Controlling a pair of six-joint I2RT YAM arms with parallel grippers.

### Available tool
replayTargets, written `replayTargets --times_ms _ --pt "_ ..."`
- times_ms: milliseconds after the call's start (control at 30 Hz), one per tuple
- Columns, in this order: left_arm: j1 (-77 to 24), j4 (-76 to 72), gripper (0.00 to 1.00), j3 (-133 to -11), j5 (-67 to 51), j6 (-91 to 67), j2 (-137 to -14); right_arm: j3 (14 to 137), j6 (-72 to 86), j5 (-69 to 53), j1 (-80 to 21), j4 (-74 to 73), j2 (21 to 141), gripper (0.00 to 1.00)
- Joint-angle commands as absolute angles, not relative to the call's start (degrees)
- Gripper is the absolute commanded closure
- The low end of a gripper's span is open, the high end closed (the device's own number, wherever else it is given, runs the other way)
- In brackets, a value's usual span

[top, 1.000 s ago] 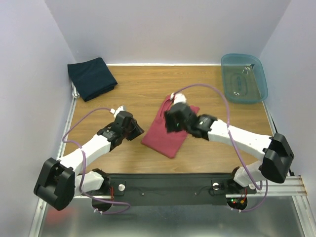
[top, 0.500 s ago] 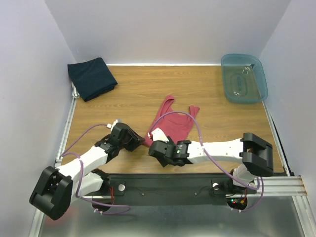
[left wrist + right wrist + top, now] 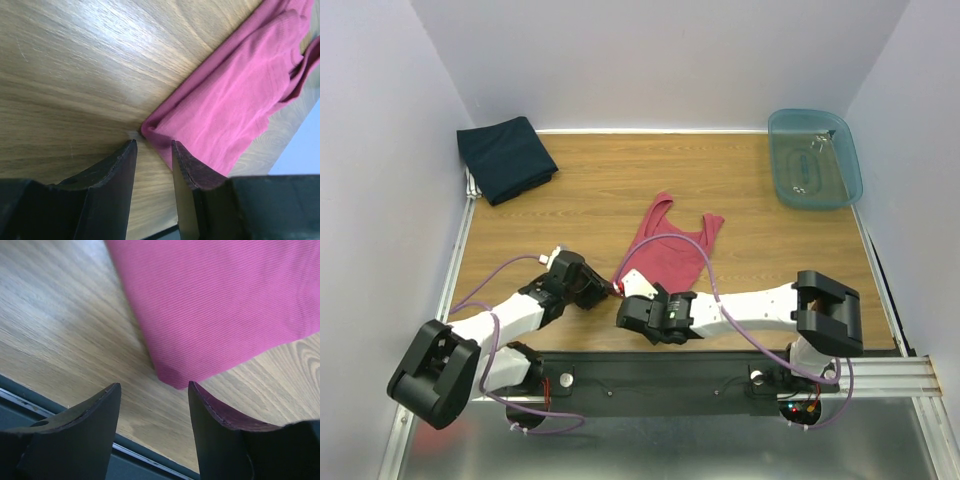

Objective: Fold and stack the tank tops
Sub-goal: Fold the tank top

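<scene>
My left gripper will next pinch the maroon tank top's hem corner (image 3: pixel 617 284) (image 3: pixel 153 133), opposite my right gripper's corner, so that the hem can be folded toward the straps.
The maroon tank top (image 3: pixel 672 252) lies flat in the middle of the table, folded lengthwise, straps at the far end. My left gripper (image 3: pixel 604 290) sits low at its near-left corner; in the left wrist view the jaws (image 3: pixel 152 145) are open a little and empty, the cloth corner (image 3: pixel 235 110) just beyond the tips. My right gripper (image 3: pixel 632 303) is at the near hem; in the right wrist view it (image 3: pixel 155 386) is open and empty, the hem corner (image 3: pixel 220 305) just ahead between the tips. The navy tank top (image 3: pixel 505 158) lies folded at the far left.
A translucent blue tub (image 3: pixel 813 157) stands at the far right corner. The table's near edge and black rail (image 3: pixel 60 407) lie right behind my right gripper. White walls enclose the table on three sides.
My right arm has swung from the strap end of the maroon top down to its near hem, uncovering the straps. My left gripper has moved slightly nearer, to the near-left corner.
</scene>
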State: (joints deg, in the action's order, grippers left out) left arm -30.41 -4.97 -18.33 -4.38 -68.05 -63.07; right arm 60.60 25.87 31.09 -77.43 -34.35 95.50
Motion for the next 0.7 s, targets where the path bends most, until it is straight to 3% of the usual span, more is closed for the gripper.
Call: replayTargets --times_ms 0,233,333,400,667 --pt "-30.7 -7.6 0.56 -18.5 -3.3 -67.9 -65.0 62.1 25.5 33.2 -78.5 -34.9 97.9 0.39" --pt "-30.7 -8.4 0.58 -18.9 -2.9 -67.1 -67.8 62.6 24.9 38.4 -78.5 -34.9 101.7 0.43" --pt "-30.7 -8.6 0.6 -19.1 -2.7 -66.8 -69.0 62.5 24.6 39.5 -78.5 -34.9 102.9 0.5" --pt "-30.7 -8.8 0.62 -19.2 -2.4 -66.6 -69.3 62.2 24.5 40.1 -78.5 -34.9 103.2 0.6" --pt "-30.2 -4.9 0.91 -24.3 3.3 -61.5 -69.8 64.5 22.1 39.2 -78.5 -34.0 104.3 0.87"
